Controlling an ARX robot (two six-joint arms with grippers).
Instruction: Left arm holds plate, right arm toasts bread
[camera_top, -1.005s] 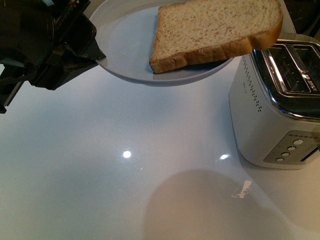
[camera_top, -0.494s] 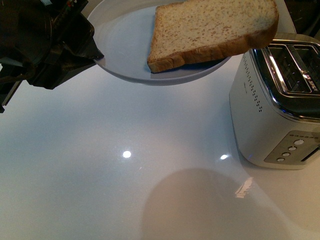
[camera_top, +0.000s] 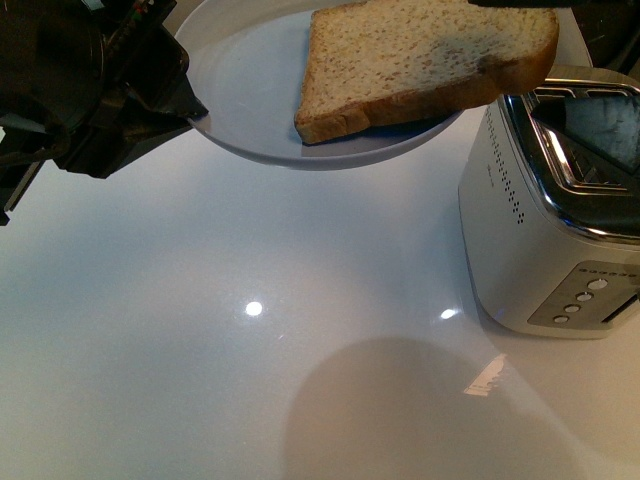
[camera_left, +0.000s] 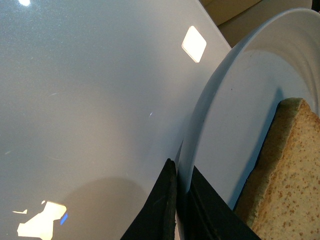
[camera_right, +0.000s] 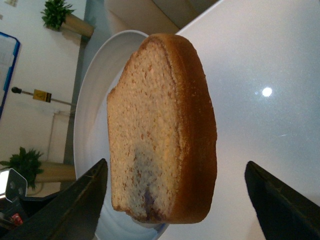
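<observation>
My right gripper grabs the slice of bread by its crust edge next, to toast it in the toaster.
The pale plate hangs above the white table, and my left gripper is shut on its left rim. The left wrist view shows that gripper with its dark jaws pinching the plate's edge. A slice of brown bread lies on the plate, its crusted end jutting over the right rim toward the toaster. The bread also shows beside the jaws. My right gripper is open, one finger on each side of the bread's overhanging end and apart from it.
The white and chrome toaster stands at the table's right, with its slots facing up and buttons on the near end. Bare glossy white tabletop spreads below the plate. Potted plants and a room lie beyond the table.
A shadow has fallen across the bread's right end, my right gripper's finger now shows over the toaster top, and a dark edge now shows at the top of the front view. The plate and bread shifted slightly left earlier.
</observation>
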